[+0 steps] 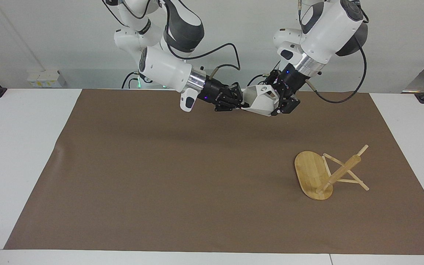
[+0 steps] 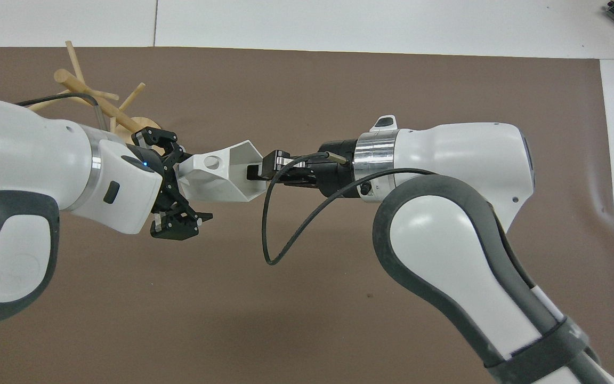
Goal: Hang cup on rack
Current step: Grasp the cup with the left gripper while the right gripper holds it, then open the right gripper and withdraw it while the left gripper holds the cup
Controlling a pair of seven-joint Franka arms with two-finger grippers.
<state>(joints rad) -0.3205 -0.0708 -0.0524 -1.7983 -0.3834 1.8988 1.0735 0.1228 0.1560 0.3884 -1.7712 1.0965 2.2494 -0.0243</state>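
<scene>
My left gripper grabs the cup by its free bottom end (image 2: 187,178) next, while my right gripper stays closed on the cup's side at its rim.
The white faceted cup (image 1: 260,100) hangs in the air between both grippers, lying sideways with its handle hole up (image 2: 212,163). My right gripper (image 1: 241,102) is shut on the cup's rim wall, one finger inside the mouth (image 2: 258,169). My left gripper (image 1: 278,98) is open, its fingers (image 2: 176,226) spread wide around the cup's bottom end without closing on it. The bamboo rack (image 1: 339,173) stands upright on the mat, its oval base (image 1: 309,173) flat, toward the left arm's end of the table. In the overhead view the left arm hides part of the rack (image 2: 86,90).
A brown mat (image 1: 160,176) covers most of the white table (image 1: 17,147). The cup and both grippers are held over the middle of the mat. A black cable (image 2: 275,224) loops down from the right wrist.
</scene>
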